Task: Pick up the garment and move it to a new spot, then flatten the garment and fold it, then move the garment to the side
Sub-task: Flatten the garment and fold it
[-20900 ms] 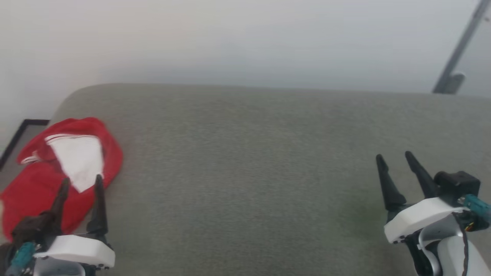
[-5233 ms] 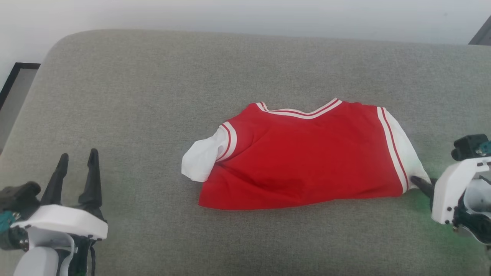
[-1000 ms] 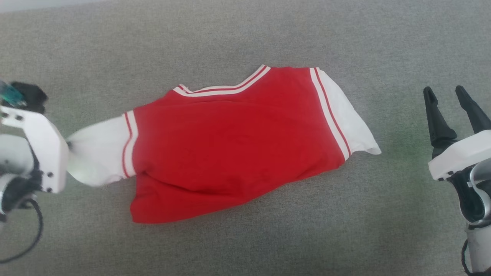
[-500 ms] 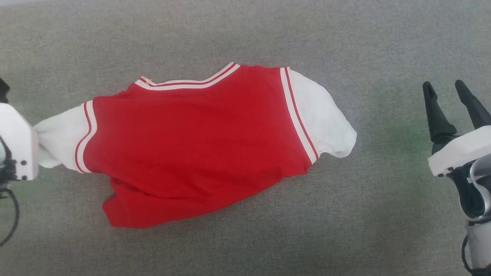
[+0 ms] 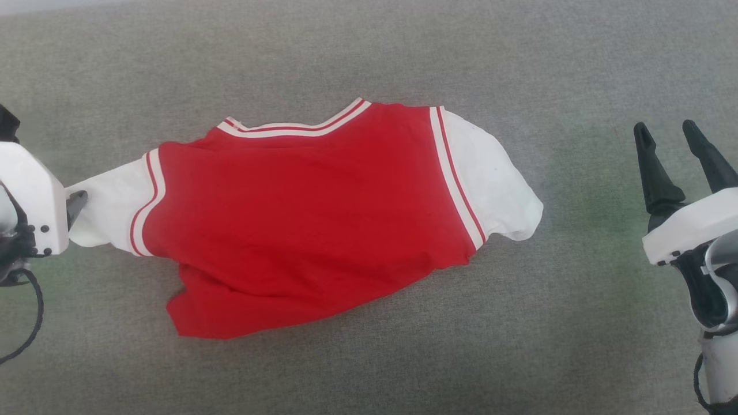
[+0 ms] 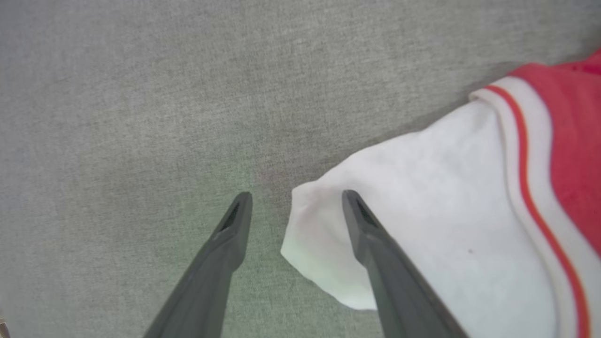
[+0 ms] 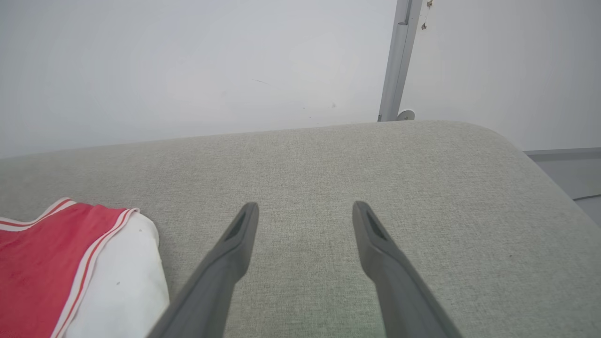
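Note:
The garment's red body lies creased on the cushion, with its lower part tucked under. Next, my left gripper will pinch the garment by its white sleeve's loose end edge (image 6: 294, 220).
The garment (image 5: 311, 225), a red jersey with white sleeves and striped trim, lies spread on the grey cushion (image 5: 369, 52), plain red side up and lettering hidden. Its bottom hem is bunched and slanted. My left gripper (image 5: 78, 202) sits at the end of the left sleeve (image 5: 109, 210). In the left wrist view it (image 6: 295, 199) stands open, and the sleeve's corner (image 6: 319, 244) lies between and under its fingers. My right gripper (image 5: 664, 129) hangs open to the right of the garment, apart from the right sleeve (image 5: 496, 184). In the right wrist view it (image 7: 305, 206) is open over bare cushion.
The grey cushion's far edge meets a pale wall (image 7: 188, 61), with a grey metal post (image 7: 396, 61) behind the rounded right corner (image 7: 507, 141). A black cable (image 5: 29, 334) loops below my left wrist.
Over the last second the garment was dragged left by its left sleeve, then slid back slightly right. The left sleeve now lies slack and flatter. My right gripper has stayed put.

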Robot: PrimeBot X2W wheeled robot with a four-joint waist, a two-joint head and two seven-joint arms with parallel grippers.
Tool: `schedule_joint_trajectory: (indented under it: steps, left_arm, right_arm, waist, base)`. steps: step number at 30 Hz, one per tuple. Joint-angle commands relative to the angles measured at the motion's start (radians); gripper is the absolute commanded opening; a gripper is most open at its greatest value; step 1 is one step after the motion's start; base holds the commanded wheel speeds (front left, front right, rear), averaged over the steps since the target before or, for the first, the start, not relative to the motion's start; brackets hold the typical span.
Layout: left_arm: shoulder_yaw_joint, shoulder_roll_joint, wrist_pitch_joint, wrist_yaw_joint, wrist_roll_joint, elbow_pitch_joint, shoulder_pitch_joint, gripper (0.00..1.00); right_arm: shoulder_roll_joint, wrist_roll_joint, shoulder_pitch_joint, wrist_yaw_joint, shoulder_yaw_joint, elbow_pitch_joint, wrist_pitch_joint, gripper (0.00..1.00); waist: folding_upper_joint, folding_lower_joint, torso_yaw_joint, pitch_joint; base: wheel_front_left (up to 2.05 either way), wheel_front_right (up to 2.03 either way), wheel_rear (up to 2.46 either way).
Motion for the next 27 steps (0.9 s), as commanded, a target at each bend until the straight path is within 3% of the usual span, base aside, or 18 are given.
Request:
schedule_joint_trajectory:
  steps: [1, 12, 18, 21, 27]
  left_arm:
    - [-0.002, 0.006, 0.012, 0.002, -0.003, -0.005, -0.011, 1.00]
    - [-0.020, 0.012, 0.086, 0.035, -0.006, 0.001, 0.009, 1.00]
    - [-0.037, -0.026, 0.125, 0.037, -0.034, 0.061, 0.010, 1.00]
    - [-0.056, -0.048, 0.161, 0.023, -0.050, 0.082, 0.018, 0.00]
    - [-0.060, -0.063, 0.110, 0.000, -0.041, 0.081, -0.033, 0.00]
  right_arm:
    - [-0.003, -0.003, 0.005, 0.000, -0.003, -0.001, 0.001, 1.00]
    - [-0.008, 0.001, 0.015, 0.000, 0.004, -0.024, 0.020, 1.00]
    - [-0.015, 0.010, 0.020, 0.000, 0.013, -0.041, 0.044, 1.00]
    - [-0.020, 0.027, 0.021, 0.000, 0.032, -0.051, 0.075, 1.00]
    - [-0.056, 0.100, 0.021, 0.000, 0.130, -0.084, 0.213, 1.00]
  waist:
    - [0.0000, 0.0000, 0.005, -0.005]
    - [0.0000, 0.0000, 0.003, 0.008]
    - [0.0000, 0.0000, -0.004, 0.026]
    - [0.0000, 0.0000, -0.002, 0.029]
    - [0.0000, 0.0000, 0.015, 0.029]
  base:
    - [0.00, 0.00, 0.00]
    - [0.00, 0.00, 0.00]
    - [0.00, 0.00, 0.00]
    - [0.00, 0.00, 0.00]
    - [0.00, 0.00, 0.00]
